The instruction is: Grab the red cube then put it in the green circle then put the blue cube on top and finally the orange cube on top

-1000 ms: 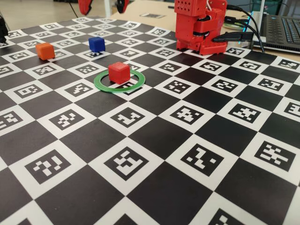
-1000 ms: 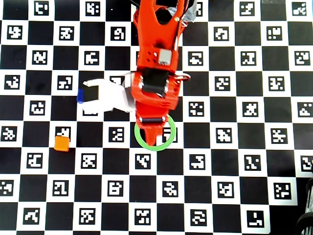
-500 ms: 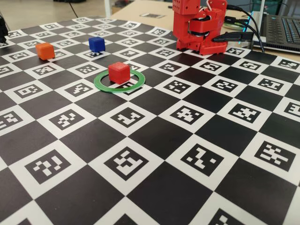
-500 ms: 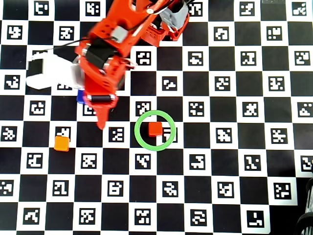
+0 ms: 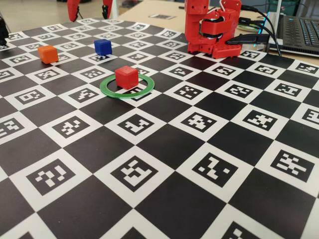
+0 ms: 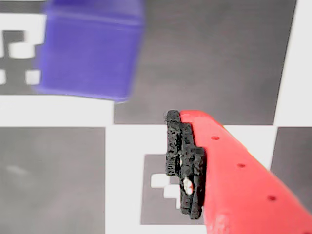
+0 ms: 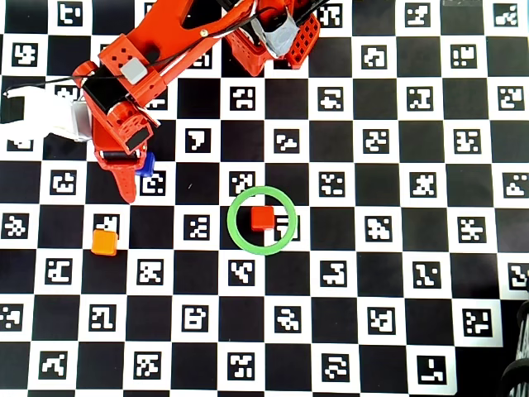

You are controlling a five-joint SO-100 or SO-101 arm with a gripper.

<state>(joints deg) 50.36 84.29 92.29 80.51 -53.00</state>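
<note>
The blue cube [image 5: 102, 47] needs to be grabbed by its opposite sides with my gripper next, so that I can stack it on the red cube [image 5: 126, 76].
The red cube [image 5: 126, 76] sits inside the green circle [image 5: 104, 89] near the middle of the board, and both also show in the overhead view, the cube [image 7: 263, 217] within the ring [image 7: 231, 220]. The blue cube [image 5: 102, 47] stands on the board at the far left, with the orange cube [image 5: 48, 54] to its left. My gripper [image 5: 89, 9] hangs open and empty above the blue cube. In the overhead view the gripper [image 7: 136, 172] partly covers the blue cube [image 7: 148, 164]. In the wrist view one padded finger [image 6: 185, 165] shows, with the blue cube [image 6: 90, 48] up-left of it.
The whole table is a black-and-white marker board [image 5: 164, 164]. The arm's red base [image 5: 212, 30] stands at the far edge, with cables and a laptop [image 5: 299, 30] to its right. The orange cube [image 7: 104, 241] lies just below the gripper in the overhead view.
</note>
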